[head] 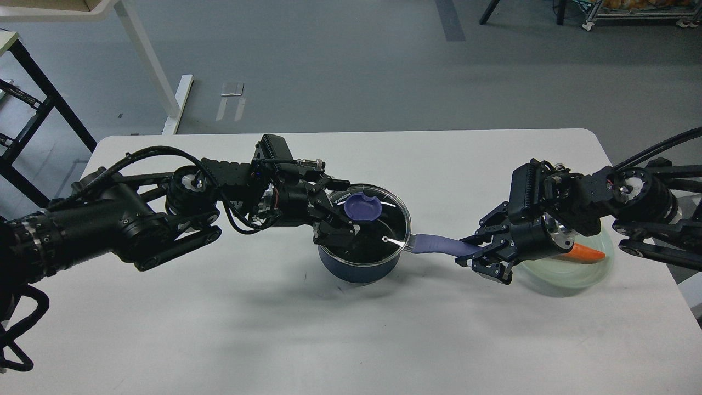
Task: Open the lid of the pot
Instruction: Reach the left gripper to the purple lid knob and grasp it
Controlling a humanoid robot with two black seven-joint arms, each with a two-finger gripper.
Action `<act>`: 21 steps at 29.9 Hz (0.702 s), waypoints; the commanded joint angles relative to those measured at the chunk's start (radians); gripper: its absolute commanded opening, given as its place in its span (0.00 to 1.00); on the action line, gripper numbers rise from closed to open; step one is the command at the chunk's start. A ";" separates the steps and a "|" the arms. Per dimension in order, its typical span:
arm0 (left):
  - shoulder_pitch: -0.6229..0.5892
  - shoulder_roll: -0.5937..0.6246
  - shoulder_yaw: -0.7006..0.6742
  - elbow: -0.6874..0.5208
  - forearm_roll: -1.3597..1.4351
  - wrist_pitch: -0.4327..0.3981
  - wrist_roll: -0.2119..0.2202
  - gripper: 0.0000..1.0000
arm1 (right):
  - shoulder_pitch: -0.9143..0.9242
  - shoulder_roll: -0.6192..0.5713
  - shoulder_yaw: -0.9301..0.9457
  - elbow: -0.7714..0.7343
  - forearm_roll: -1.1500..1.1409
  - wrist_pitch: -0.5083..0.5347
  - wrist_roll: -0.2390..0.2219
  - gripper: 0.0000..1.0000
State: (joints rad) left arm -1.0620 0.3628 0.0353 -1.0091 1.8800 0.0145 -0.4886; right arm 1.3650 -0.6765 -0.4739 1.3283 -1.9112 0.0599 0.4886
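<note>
The pot's lid spreads wide and sits flush, so my left gripper should next grab its narrow purple knob [362, 206] to open the pot [356, 267].
A dark blue pot [356, 267] stands in the middle of the white table. Its glass lid [390, 226] lies on it, with a purple knob [362, 207] at the top. My left gripper [341, 215] is open, with its fingers spread just left of the knob, one above the lid's far-left rim and one over the glass. It does not hold the knob. My right gripper [485, 257] is shut on the end of the pot's purple handle [439, 244], which sticks out to the right.
A pale green plate [587, 277] with an orange carrot [589, 253] lies at the right, partly hidden behind my right wrist. The table's right edge [680, 285] is close beyond it. A white table leg and a dark frame stand on the floor at the far left.
</note>
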 commanded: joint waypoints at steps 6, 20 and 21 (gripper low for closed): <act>0.005 -0.011 0.006 0.006 0.001 0.021 0.000 0.97 | -0.001 0.000 -0.002 0.000 0.001 0.000 0.000 0.35; 0.005 -0.011 0.006 0.009 0.022 0.024 0.000 0.47 | -0.001 0.000 -0.002 0.000 0.001 0.000 0.000 0.35; 0.004 -0.011 0.006 0.009 0.024 0.024 0.000 0.46 | -0.003 0.000 -0.002 0.000 0.001 0.000 0.000 0.35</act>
State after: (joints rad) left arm -1.0556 0.3512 0.0430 -1.0004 1.8937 0.0384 -0.4889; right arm 1.3636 -0.6764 -0.4755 1.3285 -1.9097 0.0599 0.4887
